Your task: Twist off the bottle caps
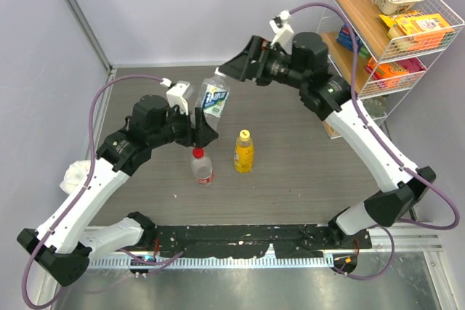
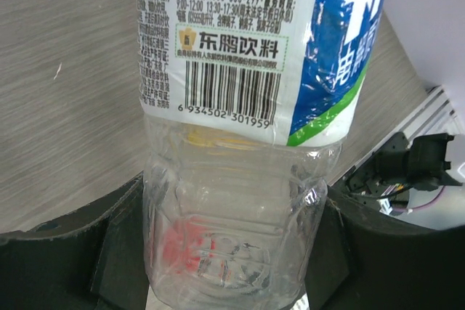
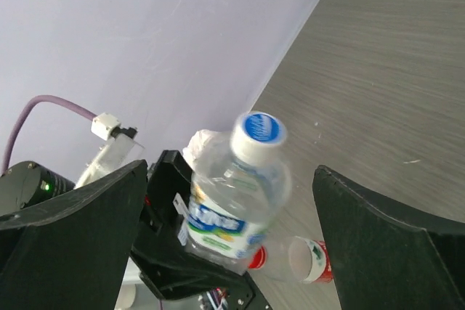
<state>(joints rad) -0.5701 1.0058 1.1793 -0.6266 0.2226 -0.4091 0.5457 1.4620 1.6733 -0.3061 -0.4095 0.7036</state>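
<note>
Next, my right gripper grabs the white-blue cap [image 1: 219, 72] [image 3: 259, 136] by its opposite sides to unscrew it, with the fingers pointing across the bottle.
My left gripper [image 1: 200, 125] is shut on the base of the clear bottle with the blue-white label [image 1: 213, 99] and holds it tilted above the table. In the left wrist view the bottle [image 2: 232, 70] fills the gap between the fingers [image 2: 116, 252]. Its white-blue cap [image 3: 259, 136] points at my right gripper [image 1: 231, 70], which is open, one finger on each side of the cap and apart from it. The clear bottle with the red label [image 1: 203, 168] and red cap [image 1: 197, 152] stands below. The yellow-orange bottle [image 1: 244, 154] with its yellow cap [image 1: 245, 134] stands beside it.
A white wire shelf [image 1: 436, 41] with snack boxes stands at the back right. A crumpled white thing [image 1: 75, 173] lies at the table's left edge. Grey walls close the back and left. The red-label bottle also shows in the right wrist view [image 3: 309, 259].
</note>
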